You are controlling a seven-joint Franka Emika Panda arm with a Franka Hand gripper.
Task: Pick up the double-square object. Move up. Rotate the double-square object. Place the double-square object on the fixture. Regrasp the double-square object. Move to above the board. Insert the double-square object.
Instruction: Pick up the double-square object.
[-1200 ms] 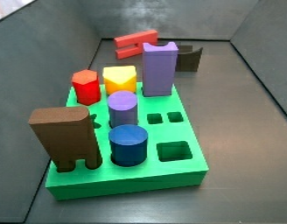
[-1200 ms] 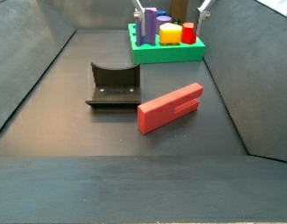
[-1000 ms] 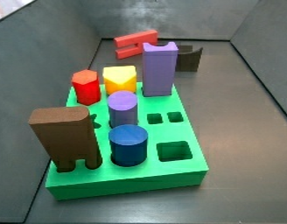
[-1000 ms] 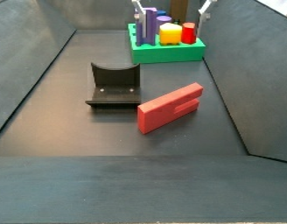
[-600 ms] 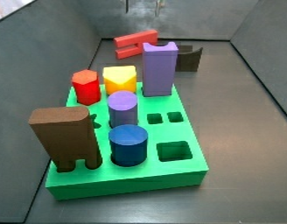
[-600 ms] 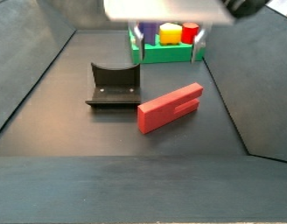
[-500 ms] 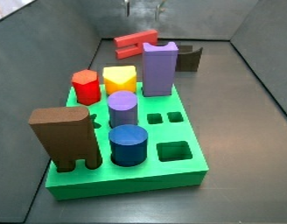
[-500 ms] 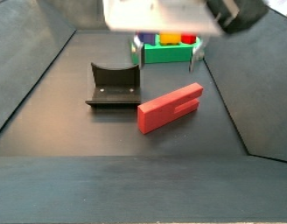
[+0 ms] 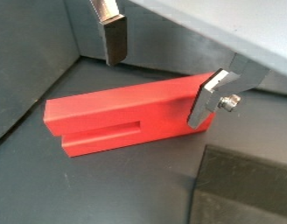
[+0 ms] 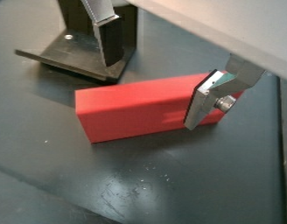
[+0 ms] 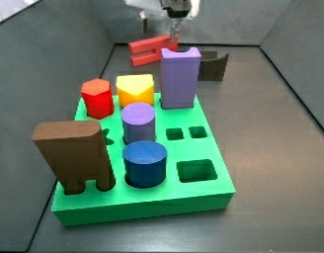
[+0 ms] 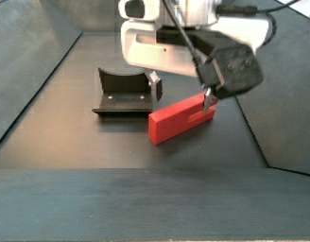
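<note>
The red double-square object has to be lifted and rotated for the fixture, so the gripper should next grab it by its middle, at the inner end of the notch.
The double-square object [image 9: 116, 118] [image 10: 132, 111] is a flat salmon-red block lying on the dark floor, notch showing in a wrist view. Both side views show it too [image 11: 150, 46] [image 12: 180, 117]. My gripper [image 9: 157, 86] [image 10: 153, 87] is open and low over one end of it [image 12: 181, 92] [image 11: 162, 40]. One finger [image 9: 205, 98] is close against the block's side, the other [image 9: 113, 44] stands apart from it. The dark fixture [image 12: 121, 92] [image 10: 73, 48] sits right beside the block. The green board [image 11: 151, 205] lies farther off; in a side view my arm hides it.
On the board stand a brown notched block [image 11: 72, 153], a red hexagonal peg [image 11: 96, 97], a yellow peg [image 11: 135, 89], a tall purple block [image 11: 180, 77], a purple cylinder [image 11: 138, 124] and a blue cylinder [image 11: 145, 163]. Sloping grey walls [image 12: 31, 76] enclose the floor.
My gripper has come down from higher up to straddle the end of the double-square object. The block, fixture and board have not moved.
</note>
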